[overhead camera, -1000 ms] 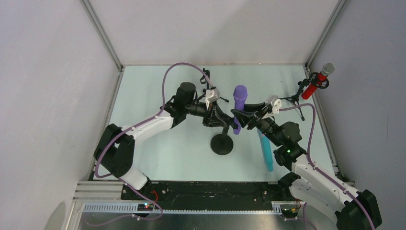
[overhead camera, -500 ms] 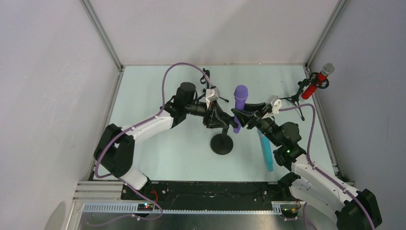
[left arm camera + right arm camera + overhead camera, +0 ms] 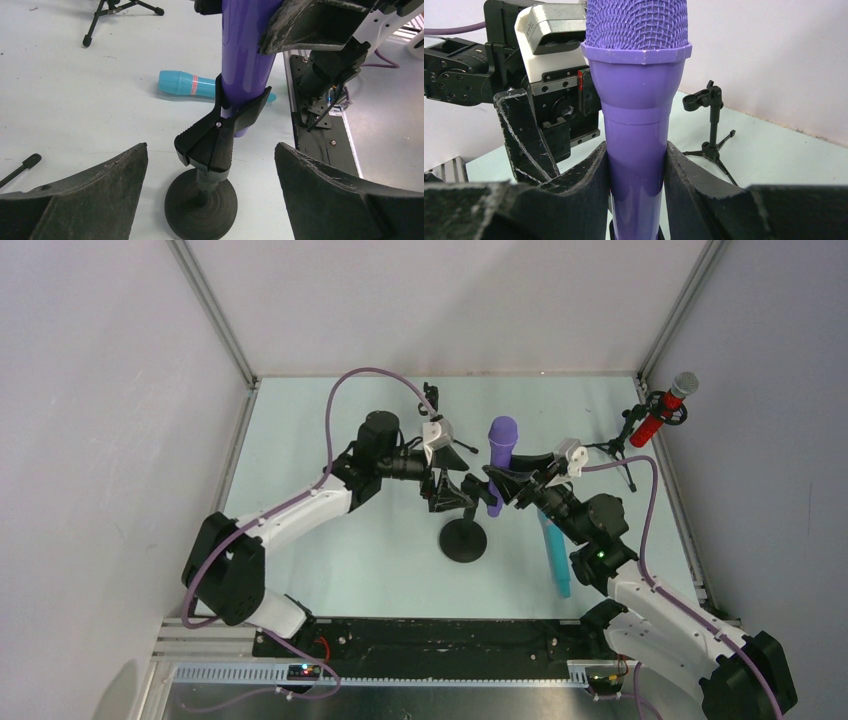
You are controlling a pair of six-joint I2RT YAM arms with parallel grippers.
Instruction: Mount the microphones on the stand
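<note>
I need to open my right gripper now: the lower end of the purple microphone sticks out below the black clip's prongs, so the microphone would stay between the clip's prongs.
The purple microphone [image 3: 501, 445] stands upright, its lower end between the prongs of the black clip [image 3: 215, 140] on the round-based stand [image 3: 464, 540]. My right gripper [image 3: 512, 486] is shut on the purple body [image 3: 636, 125], one finger on each side. My left gripper [image 3: 452, 494] is open just left of the clip, and its fingers [image 3: 115, 175] flank the clip without touching. The teal microphone [image 3: 555, 558] lies flat on the table left of the right arm, partly under its gripper. The red microphone [image 3: 660, 412] sits in a tripod stand at the far right.
An empty black tripod stand [image 3: 432, 400] is at the back centre, also seen from the right wrist [image 3: 711, 127]. The red microphone's tripod legs [image 3: 618, 455] spread near the right wall. Enclosure walls close in the table on three sides.
My left gripper has gone from nearly shut at the stand's clip to wide open and has drawn back to the left. The right gripper and purple microphone have stayed in place.
</note>
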